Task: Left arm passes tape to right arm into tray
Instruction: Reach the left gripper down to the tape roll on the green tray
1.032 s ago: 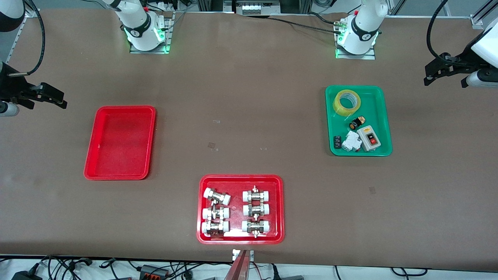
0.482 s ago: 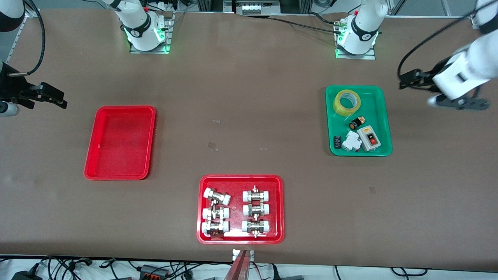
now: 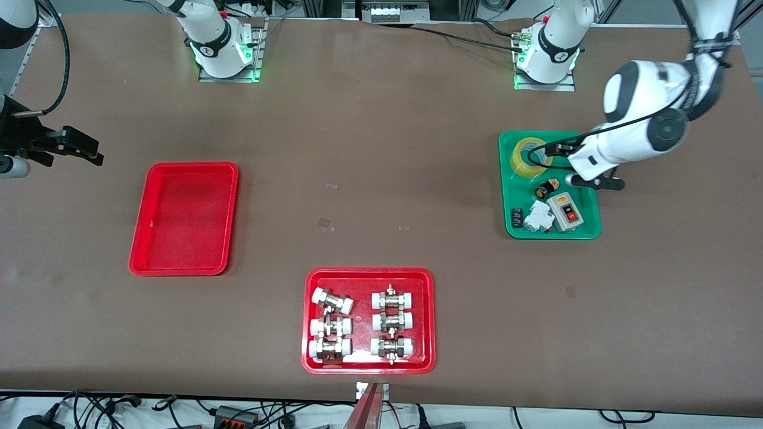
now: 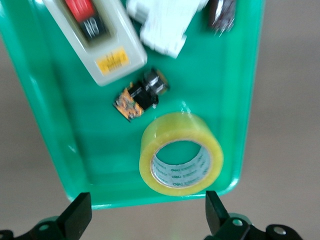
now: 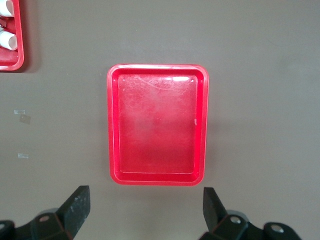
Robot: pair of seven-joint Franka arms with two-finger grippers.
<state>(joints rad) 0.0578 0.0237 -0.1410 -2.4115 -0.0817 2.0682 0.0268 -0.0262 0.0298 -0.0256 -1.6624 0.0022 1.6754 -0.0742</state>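
I should next use my left gripper to take the tape by its yellow ring side (image 3: 531,142) (image 4: 178,191) and lift it out of the green tray for passing.
The tape (image 3: 530,157), a yellow translucent roll with a white core, lies flat in the green tray (image 3: 551,235) at the end nearest the robot bases. My left gripper (image 3: 575,165) hangs open over that tray beside the roll, holding nothing. In the left wrist view the tape (image 4: 181,153) sits just inside the green tray's rim (image 4: 150,200), and the left gripper (image 4: 148,217) is apart from it. The plain red tray (image 3: 185,220) lies empty toward the right arm's end of the table. My right gripper (image 3: 89,152) waits open near that table end, with the red tray (image 5: 157,125) below the right gripper (image 5: 146,210).
The green tray also holds a grey switch box (image 3: 566,213), a white part (image 3: 538,215), and a small black-and-orange part (image 3: 547,188). A second red tray (image 3: 369,273) with several metal pipe fittings sits near the front edge.
My left arm has swung in from the table's end and now hangs over the green tray by the tape. The right arm has not moved.
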